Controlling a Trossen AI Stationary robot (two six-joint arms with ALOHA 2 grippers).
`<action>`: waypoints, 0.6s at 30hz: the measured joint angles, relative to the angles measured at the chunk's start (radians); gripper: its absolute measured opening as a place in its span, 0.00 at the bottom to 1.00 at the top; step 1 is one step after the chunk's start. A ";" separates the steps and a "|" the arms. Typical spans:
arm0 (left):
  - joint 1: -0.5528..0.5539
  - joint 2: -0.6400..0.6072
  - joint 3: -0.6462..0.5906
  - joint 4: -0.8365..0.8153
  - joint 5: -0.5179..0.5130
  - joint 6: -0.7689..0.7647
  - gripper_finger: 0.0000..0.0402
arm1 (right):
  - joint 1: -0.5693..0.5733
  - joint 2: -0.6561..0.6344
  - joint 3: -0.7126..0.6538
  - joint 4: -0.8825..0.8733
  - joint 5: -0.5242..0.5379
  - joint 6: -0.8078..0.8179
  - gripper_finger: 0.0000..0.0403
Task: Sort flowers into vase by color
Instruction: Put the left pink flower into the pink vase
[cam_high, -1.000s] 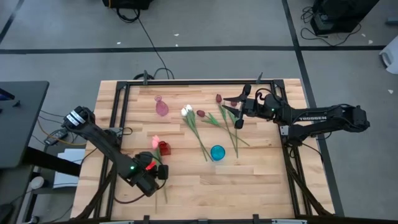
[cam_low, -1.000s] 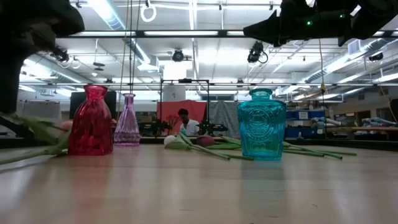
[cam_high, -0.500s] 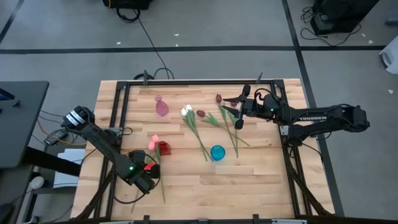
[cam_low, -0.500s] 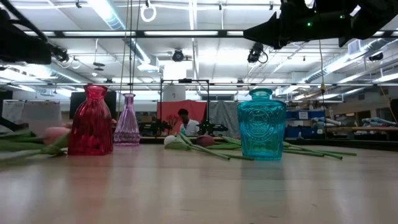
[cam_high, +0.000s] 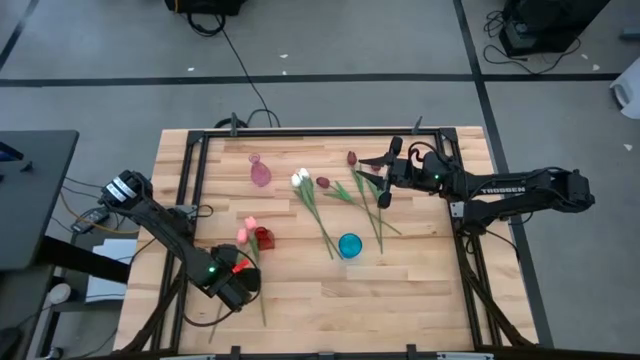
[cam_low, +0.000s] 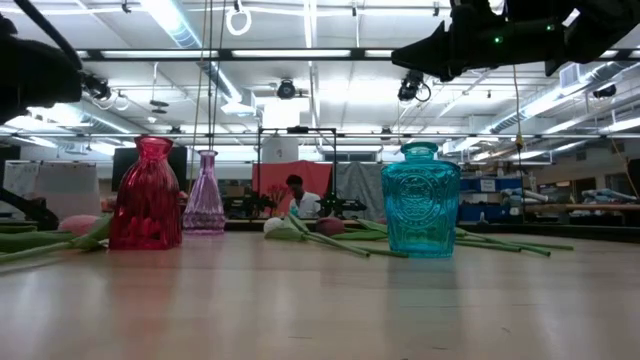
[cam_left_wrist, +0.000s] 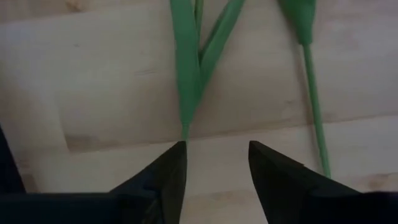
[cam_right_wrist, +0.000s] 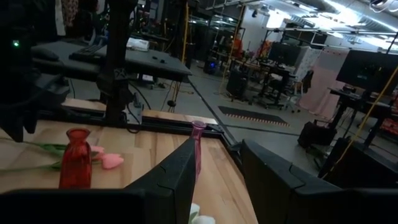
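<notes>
The pink flower goes into the pink vase (cam_high: 260, 172), so my left gripper will next grab its stem at the leaf base.
Two pink flowers (cam_high: 244, 231) lie flat on the table just left of the red vase (cam_high: 263, 238), their stems (cam_left_wrist: 186, 68) running toward the near edge. My left gripper (cam_left_wrist: 217, 165) stands open at those stem ends (cam_high: 236, 284). White flowers (cam_high: 300, 179) and maroon flowers (cam_high: 323, 183) lie mid-table. My right gripper (cam_high: 384, 182) hangs open over the maroon flowers' stems, nothing between its fingers (cam_right_wrist: 219, 168). My left gripper is open with bare table between its fingers. The thin end of one pink flower's stalk (cam_left_wrist: 184, 137) reaches the tip of one finger (cam_left_wrist: 173, 165); I cannot tell whether they touch. The stalk lies flat on the wood.
A teal vase (cam_high: 349, 245) stands near the table's middle and a slim pink vase (cam_high: 260, 172) at the far left. A black frame (cam_high: 300, 133) runs round the table. Bare wood lies along the near edge (cam_high: 380, 300).
The pink flowers, slanting up off the table a second ago, have come down and now lie flat left of the red vase. My left gripper has shifted a little toward the table's left edge.
</notes>
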 joint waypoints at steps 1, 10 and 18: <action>0.000 0.000 -0.007 0.007 0.000 -0.002 0.45 | 0.000 0.000 0.000 0.000 0.000 0.000 0.35; -0.021 0.000 -0.101 0.061 0.071 -0.019 0.40 | 0.000 0.000 0.000 0.000 0.000 0.000 0.35; -0.022 0.001 -0.136 0.134 0.006 -0.015 0.32 | 0.000 0.000 0.000 0.001 0.000 0.000 0.35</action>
